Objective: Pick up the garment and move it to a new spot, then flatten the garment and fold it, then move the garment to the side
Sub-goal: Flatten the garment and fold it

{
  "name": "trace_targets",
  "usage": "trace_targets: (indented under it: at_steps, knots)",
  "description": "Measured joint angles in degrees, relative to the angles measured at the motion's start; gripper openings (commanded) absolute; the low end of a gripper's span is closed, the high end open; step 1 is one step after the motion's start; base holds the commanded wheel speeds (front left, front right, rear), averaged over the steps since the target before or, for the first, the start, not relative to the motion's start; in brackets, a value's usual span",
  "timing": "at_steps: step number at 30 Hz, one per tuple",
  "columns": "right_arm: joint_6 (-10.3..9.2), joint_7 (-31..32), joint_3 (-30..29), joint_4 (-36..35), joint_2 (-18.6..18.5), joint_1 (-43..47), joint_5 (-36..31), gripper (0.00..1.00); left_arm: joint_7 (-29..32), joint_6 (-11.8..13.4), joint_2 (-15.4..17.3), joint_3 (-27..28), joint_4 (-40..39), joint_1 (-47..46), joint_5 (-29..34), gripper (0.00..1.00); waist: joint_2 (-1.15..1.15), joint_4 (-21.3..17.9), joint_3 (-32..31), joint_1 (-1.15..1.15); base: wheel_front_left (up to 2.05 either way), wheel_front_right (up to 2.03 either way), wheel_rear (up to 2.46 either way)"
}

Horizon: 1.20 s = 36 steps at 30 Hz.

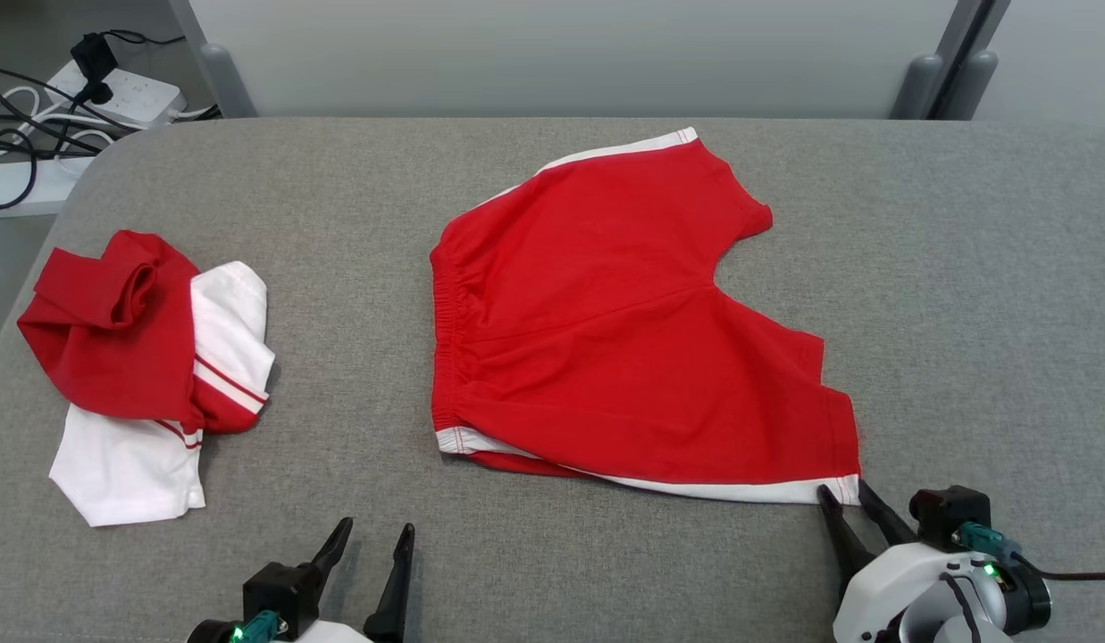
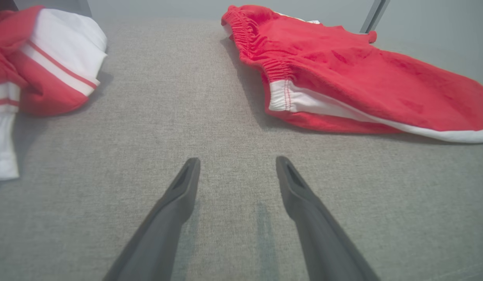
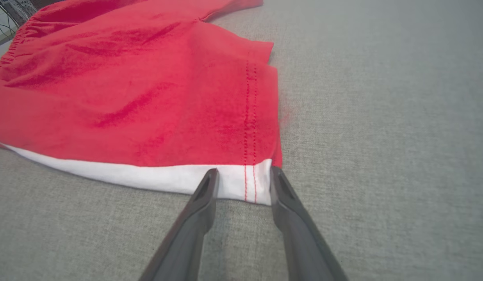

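Note:
I will next use my right gripper to grab the shorts by their white hem corner [image 1: 843,489], where their edge is free, since their red body [image 1: 634,354] lies spread flat.
Red shorts [image 1: 606,339] with white side trim lie spread on the grey cloth-covered table [image 1: 355,268], waistband to the left. My right gripper [image 1: 842,491] is open at their near right corner, one finger on each side of the white hem corner [image 3: 241,181], tips touching or just over the cloth. In the right wrist view, the shorts [image 3: 147,97] stretch up and left from the gripper [image 3: 243,173]. My left gripper [image 1: 376,527] stands open near the table's front edge, holding nothing. From the left wrist, the gripper [image 2: 237,160] is short of the shorts [image 2: 362,78].
A crumpled red and white garment [image 1: 141,357] lies at the table's left side, also seen from the left wrist [image 2: 50,70]. Power strips and cables [image 1: 87,89] sit on the floor beyond the table's far left corner. A pale wall with grey posts [image 1: 918,85] runs behind the table.

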Motion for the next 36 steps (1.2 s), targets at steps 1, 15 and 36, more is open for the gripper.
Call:
trace_targets:
  at_steps: [1,15,36]
  knots:
    - [0.0,0.0,0.1,0.5,0.0,0.0,0.5,0.5,0.0,-0.1,0.0,0.0,0.0,0.0,0.0,1.0,0.0,0.1,0.0,0.0,0.0,0.0,0.0]
    - [0.0,-0.1,1.5,2.9,-0.2,-1.2,3.5,0.13,0.0,-0.7,0.0,-0.4,-0.6,-0.1,0.1,1.0,0.0,-0.1,0.1,0.0,0.0,0.0,0.0]
    - [0.0,-0.2,2.2,-2.7,-1.3,-1.3,3.8,0.0,0.0,-1.8,0.7,-8.4,6.2,-11.5,-5.7,1.0,0.0,-4.3,2.8,0.0,0.0,0.0,0.0]
